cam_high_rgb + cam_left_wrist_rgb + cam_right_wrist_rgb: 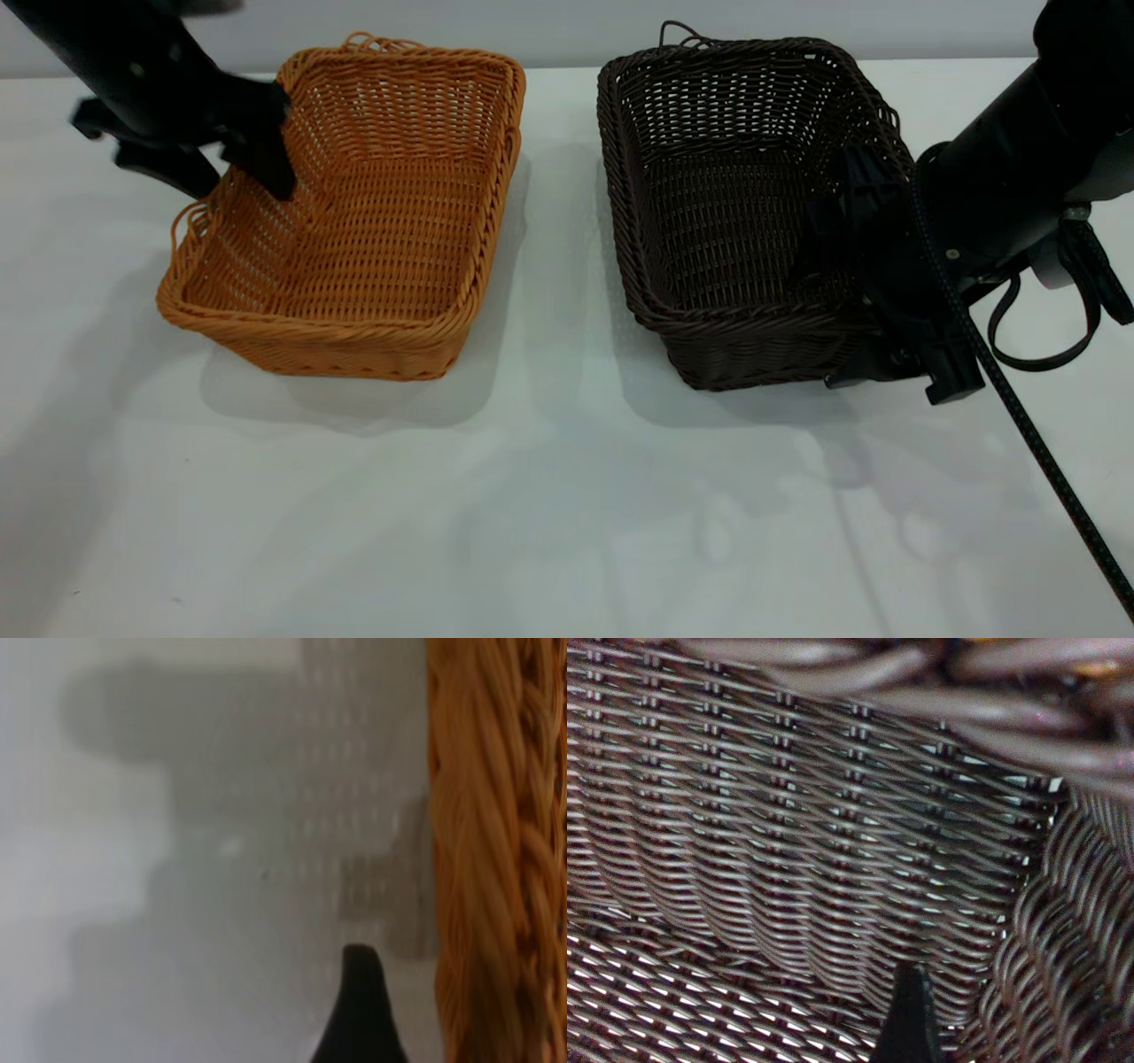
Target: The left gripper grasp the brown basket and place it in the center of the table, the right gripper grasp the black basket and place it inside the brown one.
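I should grab the brown basket [372,239] by its braided rim [225,192] with my left gripper next, so that it can put the basket in the center of the table.
The brown basket [372,239] stands on the table [549,496] at the left, the black basket [753,221] to its right, a gap between them. My left gripper [232,177] is open astride the brown basket's left wall, one finger inside and one outside. The left wrist view shows the outer finger [359,1019] a little apart from the braided rim [496,859]. My right gripper [886,301] is open astride the black basket's right wall. The right wrist view shows its inner finger [908,1019] inside the basket, near the woven wall [1063,974].
The right arm's braided cable [1045,461] runs down across the table's right front, and a strap loop [1054,328] hangs beside it. The table's back edge runs just behind both baskets. Open tabletop lies in front of the baskets.
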Tool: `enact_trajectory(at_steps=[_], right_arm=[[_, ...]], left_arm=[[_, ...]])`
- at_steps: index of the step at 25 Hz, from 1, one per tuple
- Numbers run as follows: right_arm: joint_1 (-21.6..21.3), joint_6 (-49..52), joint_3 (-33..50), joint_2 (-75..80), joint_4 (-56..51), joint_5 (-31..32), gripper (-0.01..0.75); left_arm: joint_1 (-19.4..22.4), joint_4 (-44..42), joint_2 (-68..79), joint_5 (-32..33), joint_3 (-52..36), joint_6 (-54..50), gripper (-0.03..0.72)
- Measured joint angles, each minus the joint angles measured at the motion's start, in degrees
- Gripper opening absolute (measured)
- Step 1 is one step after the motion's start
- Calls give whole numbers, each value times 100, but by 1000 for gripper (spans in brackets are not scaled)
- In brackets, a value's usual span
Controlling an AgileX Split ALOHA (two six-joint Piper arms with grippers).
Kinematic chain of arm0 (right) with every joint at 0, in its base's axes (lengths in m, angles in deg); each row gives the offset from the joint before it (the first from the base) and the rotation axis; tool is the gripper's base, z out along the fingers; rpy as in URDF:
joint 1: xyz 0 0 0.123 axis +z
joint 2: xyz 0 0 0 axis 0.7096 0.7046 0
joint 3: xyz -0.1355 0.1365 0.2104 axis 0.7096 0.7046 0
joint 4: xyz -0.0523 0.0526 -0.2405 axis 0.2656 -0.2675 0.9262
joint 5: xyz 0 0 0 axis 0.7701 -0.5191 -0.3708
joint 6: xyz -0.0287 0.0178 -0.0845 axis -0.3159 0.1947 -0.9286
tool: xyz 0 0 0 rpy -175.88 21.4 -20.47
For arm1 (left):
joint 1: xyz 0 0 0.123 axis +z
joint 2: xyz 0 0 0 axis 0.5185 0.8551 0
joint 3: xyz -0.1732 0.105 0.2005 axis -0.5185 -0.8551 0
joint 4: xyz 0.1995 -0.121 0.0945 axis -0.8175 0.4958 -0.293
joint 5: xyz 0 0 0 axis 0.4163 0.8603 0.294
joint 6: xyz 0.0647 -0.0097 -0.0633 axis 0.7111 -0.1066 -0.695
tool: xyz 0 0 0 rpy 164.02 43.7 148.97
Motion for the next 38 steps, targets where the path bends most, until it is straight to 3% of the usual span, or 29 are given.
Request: enact_trajectory(at_steps=[5,10,13,19,23,26,29,34,38], right_arm=[[0,0,0,0,0,-12,437],[0,0,0,4,0,-124,191],[-5,135,-5,-2,-67,-187,96],[-257,-18,5,-465,74,-68,87],[-920,-1140,-79,-985,365,-24,87],[-1562,-1817,-326,-1191,890,682,87],[-2144,-1873,-670,-1198,1840,1834,87],[-2704,-1323,-1343,-1198,3695,3245,87],[-2922,-1173,-1690,-1198,4368,3829,87]], left_arm=[[-82,0,186,-188,0,37,450],[-82,-8,186,-280,11,37,223],[-82,24,186,-287,11,21,95],[-82,8,186,-279,25,250,82],[-181,-25,186,-434,42,1098,83],[-437,-20,186,-643,42,2280,84],[-850,17,186,-891,48,3853,85],[-1723,10,180,-919,48,6086,86],[-2226,-82,180,-940,48,6593,86]])
